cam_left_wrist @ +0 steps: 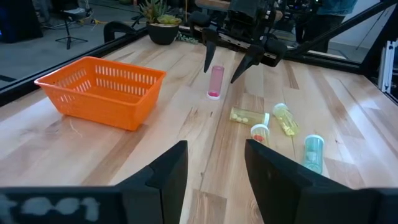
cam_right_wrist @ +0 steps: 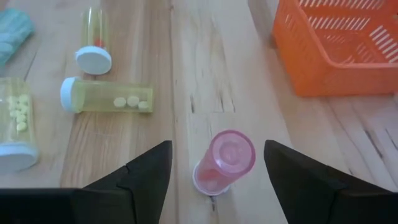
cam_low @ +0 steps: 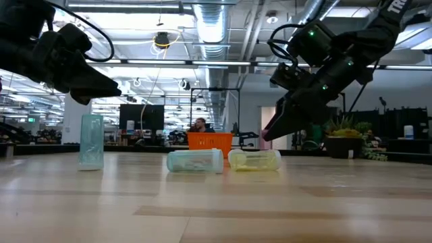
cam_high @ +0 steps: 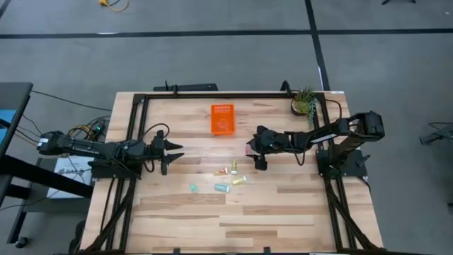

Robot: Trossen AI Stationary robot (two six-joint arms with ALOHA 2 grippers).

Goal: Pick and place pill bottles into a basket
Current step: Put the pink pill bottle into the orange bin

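Note:
The pink bottle should go into the orange basket [cam_right_wrist: 342, 46], so I will next pick it up by its sides just below its round end [cam_right_wrist: 222, 167] with my right gripper.
A pinkish bottle [cam_right_wrist: 224, 160] stands upside down on its white cap on the table, right of the orange basket [cam_high: 222, 118]. My right gripper [cam_right_wrist: 216, 148] is open, with one finger on either side of the pink bottle [cam_left_wrist: 216, 81] and a gap on both sides. Three yellowish bottles [cam_right_wrist: 107, 96] [cam_high: 238, 180] and a pale teal one [cam_high: 223, 188] lie on their sides near the table's middle. Another teal bottle [cam_low: 91, 140] stands upright. My left gripper [cam_high: 170, 151] is open and empty at the table's left.
A small potted plant [cam_high: 304, 103] stands at the far right corner, behind my right arm. A black frame [cam_high: 212, 94] runs along the table's edges. Bare wood lies between my left gripper and the basket [cam_left_wrist: 102, 87].

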